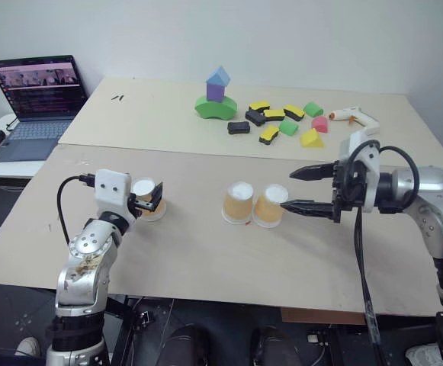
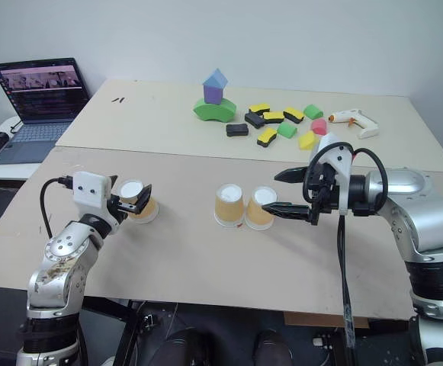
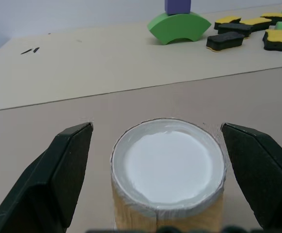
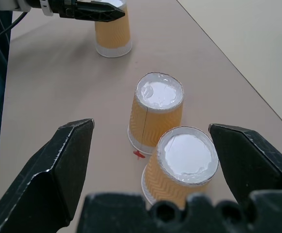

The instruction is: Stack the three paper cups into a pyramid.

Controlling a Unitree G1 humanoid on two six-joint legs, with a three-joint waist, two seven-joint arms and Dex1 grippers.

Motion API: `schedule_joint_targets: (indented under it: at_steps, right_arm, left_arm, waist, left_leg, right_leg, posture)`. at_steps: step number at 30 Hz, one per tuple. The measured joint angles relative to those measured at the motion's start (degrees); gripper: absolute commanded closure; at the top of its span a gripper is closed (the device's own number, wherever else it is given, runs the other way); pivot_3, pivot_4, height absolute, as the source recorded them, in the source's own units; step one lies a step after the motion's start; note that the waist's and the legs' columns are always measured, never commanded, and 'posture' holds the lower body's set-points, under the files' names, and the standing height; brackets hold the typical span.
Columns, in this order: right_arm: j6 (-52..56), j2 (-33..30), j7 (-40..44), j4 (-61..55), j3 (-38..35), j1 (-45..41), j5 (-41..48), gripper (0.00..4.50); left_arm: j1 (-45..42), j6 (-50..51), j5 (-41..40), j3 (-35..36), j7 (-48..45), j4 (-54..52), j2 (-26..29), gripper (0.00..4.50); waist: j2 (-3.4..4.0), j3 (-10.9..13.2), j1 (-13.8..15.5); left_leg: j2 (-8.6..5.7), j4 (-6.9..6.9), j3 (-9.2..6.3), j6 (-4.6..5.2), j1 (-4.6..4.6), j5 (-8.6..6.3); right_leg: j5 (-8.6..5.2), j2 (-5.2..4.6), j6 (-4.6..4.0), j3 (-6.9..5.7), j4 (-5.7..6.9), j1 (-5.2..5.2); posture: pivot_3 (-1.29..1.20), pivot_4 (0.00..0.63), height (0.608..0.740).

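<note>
The left gripper will next grab the third paper cup around its narrower white base end [image 1: 142, 187], because the cup widens to a wide rim [image 1: 154, 216] on the tabletop.
Three paper cups stand upside down on the near table, tan with white bases. One cup [image 1: 149, 200] stands alone at the left; my left gripper [image 1: 149, 196] is open around it, a black finger [image 3: 68, 165] on each side with a gap to the cup [image 3: 170, 170]. The other two cups [image 1: 238, 203] [image 1: 271, 206] stand side by side, touching, at the middle. My right gripper [image 1: 287, 189] is open just right of that pair, level with the nearer cup [image 4: 184, 162], holding nothing. No pyramid stands.
On the far table are a green-purple-blue block tower [image 1: 217, 95], several scattered foam blocks [image 1: 282, 122] and a glue gun [image 1: 354, 116]. A laptop [image 1: 34, 99] sits at the far left. Bare tabletop [image 1: 198, 252] lies between the cups and the front edge.
</note>
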Motion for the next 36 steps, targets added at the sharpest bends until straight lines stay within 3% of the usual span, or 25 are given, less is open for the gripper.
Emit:
schedule_joint_targets:
  at_steps: [10, 16, 26, 32, 33, 36]
  right_arm:
    - [-0.1, 0.0, -1.0, 0.3, 0.0, 0.3, -0.2, 0.05]
    - [-0.5, 0.0, -1.0, 1.2, 0.0, 0.2, -0.5, 0.00]
    - [-0.9, 0.0, -1.7, 2.3, 0.0, -0.2, -0.8, 0.00]
    - [-1.2, 0.8, -3.6, 3.3, -0.2, -0.6, -1.5, 0.00]
    - [-1.2, 1.3, -4.2, 3.6, -0.2, -0.9, -2.1, 0.00]
    - [-1.3, 2.5, -5.6, 4.1, -0.1, -1.2, -2.5, 0.00]
  left_arm:
    - [-0.3, 1.4, -1.4, 0.1, 0.2, 0.2, -0.1, 0.00]
    - [-0.3, 2.1, -2.4, 0.6, 1.6, 0.2, -0.5, 1.86]
    - [-3.5, 3.5, -2.4, 0.3, 2.0, 1.4, -0.5, 1.98]
    - [-16.2, -0.6, -3.3, -3.7, -4.8, 11.0, -0.4, 1.98]
    - [-23.9, -2.3, -4.6, -5.1, -9.7, 16.5, 0.2, 1.98]
    - [-36.6, -6.5, -5.6, -7.0, -18.4, 23.8, 2.5, 1.98]
  waist:
    - [0.00, 0.0, 0.0]
    - [0.00, 0.0, 0.0]
    - [0.00, 0.0, 0.1]
    - [-0.05, 0.0, 0.3]
    - [-0.07, 0.0, 0.5]
    - [-0.07, 0.0, 0.0]
  left_leg:
    - [0.00, 0.00, 0.00, 0.00, 0.00, 0.00]
    - [0.00, 0.00, 0.00, 0.00, 0.00, 0.00]
    - [0.00, 0.01, 0.00, 0.00, 0.00, 0.01]
    - [0.00, 0.17, -0.01, 0.00, -0.14, 0.02]
    - [0.00, 0.35, -0.07, 0.03, -0.38, 0.04]
    - [-0.05, 0.30, -0.07, 0.04, -0.44, 0.05]
  right_leg:
    - [0.00, 0.03, 0.00, 0.02, -0.01, 0.01]
    - [0.00, 0.04, 0.00, 0.02, -0.01, 0.01]
    - [0.00, 0.06, 0.01, 0.00, 0.00, 0.04]
    - [0.00, 0.13, 0.01, -0.16, 0.02, 0.02]
    - [0.01, 0.16, 0.03, -0.29, 0.05, -0.10]
    - [0.05, 0.17, 0.06, -0.31, -0.01, -0.11]
  posture:
    - [0.00, 0.150, 0.695]
    - [0.00, 0.150, 0.695]
    - [0.00, 0.150, 0.695]
    - [0.00, 0.150, 0.695]
    - [0.00, 0.150, 0.695]
    - [0.00, 0.150, 0.695]
